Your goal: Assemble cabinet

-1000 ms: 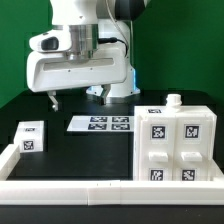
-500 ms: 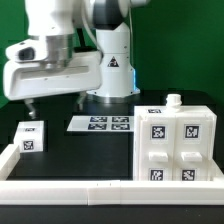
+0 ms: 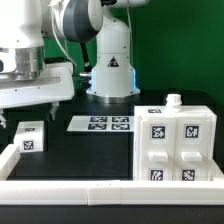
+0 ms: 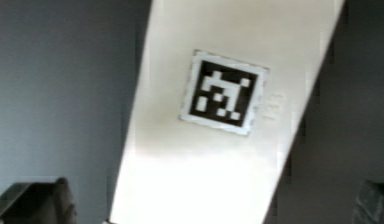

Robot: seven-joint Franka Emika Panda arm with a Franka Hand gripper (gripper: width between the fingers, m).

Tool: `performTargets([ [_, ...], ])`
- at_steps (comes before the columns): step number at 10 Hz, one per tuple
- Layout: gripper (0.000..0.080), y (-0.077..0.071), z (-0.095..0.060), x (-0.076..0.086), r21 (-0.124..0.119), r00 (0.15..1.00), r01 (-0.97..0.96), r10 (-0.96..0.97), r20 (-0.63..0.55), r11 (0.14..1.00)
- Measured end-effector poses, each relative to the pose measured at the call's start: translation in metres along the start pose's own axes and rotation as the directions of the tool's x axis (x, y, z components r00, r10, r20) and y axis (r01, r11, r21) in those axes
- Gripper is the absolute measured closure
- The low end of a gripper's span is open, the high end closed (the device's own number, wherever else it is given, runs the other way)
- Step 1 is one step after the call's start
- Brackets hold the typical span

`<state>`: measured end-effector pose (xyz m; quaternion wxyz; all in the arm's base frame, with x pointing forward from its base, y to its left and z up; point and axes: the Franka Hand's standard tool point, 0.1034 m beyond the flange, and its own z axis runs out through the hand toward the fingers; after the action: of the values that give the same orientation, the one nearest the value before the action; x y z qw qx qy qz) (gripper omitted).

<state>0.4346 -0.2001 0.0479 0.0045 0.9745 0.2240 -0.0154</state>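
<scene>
The small tagged top piece [image 3: 30, 137] has to be fitted to the white cabinet [image 3: 175, 145]. My gripper should next grab the piece by its two long sides.
The cabinet [image 3: 175, 145], a large white box with square tags on its front and top, stands at the exterior view's right. A small white tagged block, the cabinet's top piece, lies at the exterior view's left. My gripper [image 3: 27, 112] hangs just above this block, open and empty, with one finger [image 3: 52, 103] showing on each side of it. In the wrist view the white block [image 4: 224, 130] with its tag fills the middle. My gripper [image 4: 203, 205] is spread wide around it, with dark fingertips [image 4: 38, 200] at the picture's edges, apart from the block.
The marker board [image 3: 103, 124] lies flat at mid-table behind the cabinet's left side. A low white border wall [image 3: 70, 187] runs along the front and left edges. The arm's base [image 3: 112, 75] stands at the back.
My arm has swung toward the exterior view's left, from above the marker board to above the small tagged block. The gripper has stayed open. The cabinet and block have not moved.
</scene>
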Motion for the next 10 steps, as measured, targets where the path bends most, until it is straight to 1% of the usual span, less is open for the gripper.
performTargets([
  [2, 0.0002, 0.006, 0.003, 0.0, -0.005, 1.0, 0.005, -0.005, 0.001, 1.0],
  [3, 0.0002, 0.002, 0.009, -0.003, -0.001, 1.0, 0.006, -0.006, 0.005, 1.0],
  [6, 0.0002, -0.001, 0.014, -0.005, 0.006, 1.0, 0.008, -0.008, 0.013, 1.0],
  [8, 0.0002, 0.0, 0.023, -0.01, -0.001, 1.0, 0.025, -0.025, 0.012, 1.0],
  [10, 0.0002, -0.003, 0.031, -0.014, 0.003, 1.0, 0.025, -0.025, 0.018, 1.0],
])
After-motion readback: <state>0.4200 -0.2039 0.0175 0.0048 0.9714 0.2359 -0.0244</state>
